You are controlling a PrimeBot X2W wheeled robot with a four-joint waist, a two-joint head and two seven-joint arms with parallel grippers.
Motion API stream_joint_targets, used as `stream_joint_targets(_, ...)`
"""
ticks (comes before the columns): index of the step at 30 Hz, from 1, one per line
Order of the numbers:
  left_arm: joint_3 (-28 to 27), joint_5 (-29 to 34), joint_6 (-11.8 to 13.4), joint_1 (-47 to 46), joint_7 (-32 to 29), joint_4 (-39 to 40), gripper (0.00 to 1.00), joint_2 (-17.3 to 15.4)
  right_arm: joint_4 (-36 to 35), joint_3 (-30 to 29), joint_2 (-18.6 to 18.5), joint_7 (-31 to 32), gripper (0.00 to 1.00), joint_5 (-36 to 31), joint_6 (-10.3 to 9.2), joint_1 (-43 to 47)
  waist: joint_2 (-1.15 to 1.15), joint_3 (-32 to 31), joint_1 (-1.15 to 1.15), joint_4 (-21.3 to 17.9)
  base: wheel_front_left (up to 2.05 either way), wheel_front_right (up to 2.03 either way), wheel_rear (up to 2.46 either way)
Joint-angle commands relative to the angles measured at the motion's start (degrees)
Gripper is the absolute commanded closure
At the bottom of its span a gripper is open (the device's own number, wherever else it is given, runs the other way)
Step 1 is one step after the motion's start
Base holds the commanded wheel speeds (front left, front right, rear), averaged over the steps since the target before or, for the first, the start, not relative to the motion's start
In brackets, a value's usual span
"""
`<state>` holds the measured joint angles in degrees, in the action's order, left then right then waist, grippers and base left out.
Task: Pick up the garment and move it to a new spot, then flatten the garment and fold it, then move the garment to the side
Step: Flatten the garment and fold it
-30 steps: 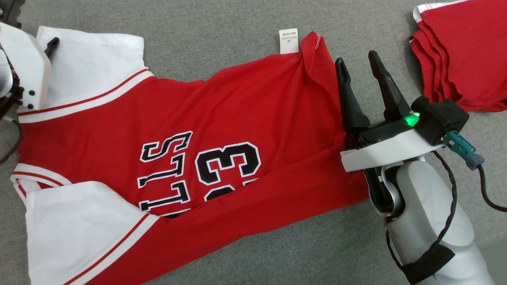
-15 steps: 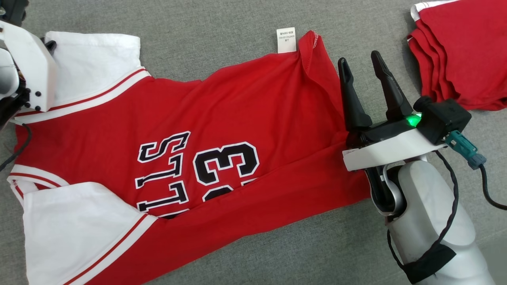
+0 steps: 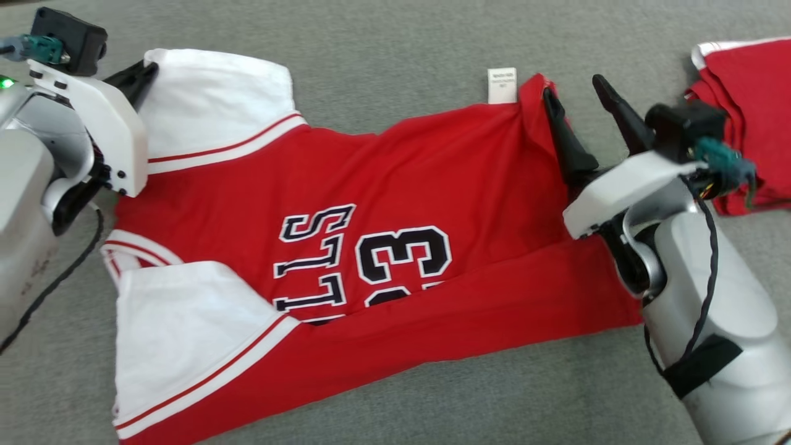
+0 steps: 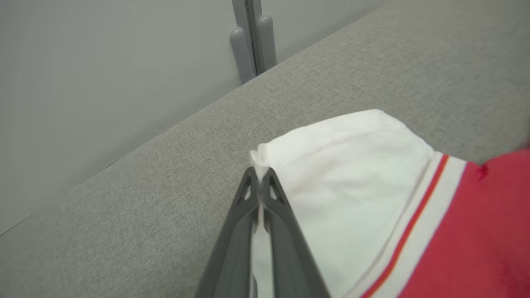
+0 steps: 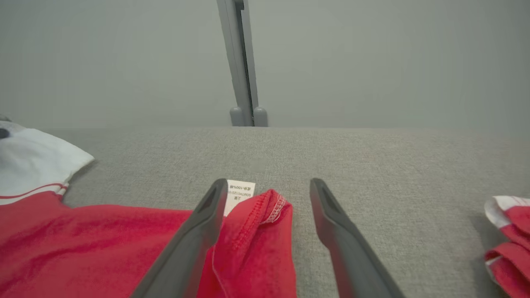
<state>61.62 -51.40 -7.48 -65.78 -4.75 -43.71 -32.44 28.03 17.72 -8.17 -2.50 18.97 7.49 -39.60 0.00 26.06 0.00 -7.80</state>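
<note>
The jersey's body [image 3: 445,178] lies flat but the jersey's hem corner stands up beside the label, so my right gripper grabs that raised corner [image 3: 537,88] next.
The garment [image 3: 395,185], a red jersey with white sleeves and black lettering, lies spread on the grey cloth surface. At its far left, my left gripper [image 3: 147,67] is shut on the corner of the upper white sleeve [image 4: 352,174]. The left wrist view shows the left gripper [image 4: 260,171] with white cloth pinched between its closed tips. My right gripper [image 3: 573,88] stands open over the jersey's far right hem corner. In the right wrist view the right gripper [image 5: 268,184] straddles that raised red hem corner [image 5: 256,223], beside a white label [image 5: 240,192].
A stack of folded red garments [image 3: 748,111] lies at the far right, close to my right arm. A grey post [image 5: 242,62] rises against the pale wall behind the surface. Bare grey cloth surface [image 3: 383,37] stretches beyond the jersey.
My left gripper has closed on the white sleeve corner. My right gripper has shifted left so its fingers straddle the hem corner. The head camera has turned, shifting the whole picture right.
</note>
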Motion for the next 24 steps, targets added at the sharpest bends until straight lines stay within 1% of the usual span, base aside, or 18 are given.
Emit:
stream_joint_targets(1,0.3,-0.5,0.0,1.0,1.1,0.3,1.0,0.4,1.0,0.4,-0.4,2.0,0.0,-0.8,0.01,-1.5,0.0,-1.6,0.0,2.3,0.0,0.0,0.0)
stream_joint_targets(4,1.3,-1.0,0.0,1.8,3.0,0.9,1.0,1.7,4.2,1.0,-1.7,7.7,0.0,-2.9,0.01,-4.7,0.0,-2.5,0.0,4.3,0.0,0.0,0.0)
stream_joint_targets(8,2.6,-1.8,0.0,2.2,4.1,1.8,1.0,3.4,8.6,2.4,-2.6,14.0,0.0,-4.9,0.01,-8.3,0.0,-3.1,0.0,6.4,0.0,0.0,0.0)
stream_joint_targets(12,3.8,-2.4,0.0,1.9,4.7,1.7,1.0,4.3,13.6,4.3,-4.0,19.3,0.0,-7.1,0.0,-11.0,0.0,-3.2,0.0,7.3,0.0,0.0,0.0)
stream_joint_targets(13,4.5,-2.7,0.0,1.4,4.9,1.6,1.0,4.5,15.9,4.8,-4.6,21.1,0.0,-7.6,0.0,-12.1,0.0,-3.0,0.0,7.6,0.0,0.0,0.0)
stream_joint_targets(18,5.6,-3.5,0.0,0.7,5.8,0.9,1.0,4.2,20.5,3.9,-6.1,23.7,0.0,-8.4,0.0,-13.2,0.0,-2.8,0.0,7.6,0.0,0.0,0.0)
stream_joint_targets(24,6.8,-4.2,0.0,0.3,6.3,0.3,1.0,4.1,22.7,2.0,-6.8,21.9,0.0,-9.2,-0.03,-13.4,0.0,-2.5,0.0,7.1,0.0,0.0,0.0)
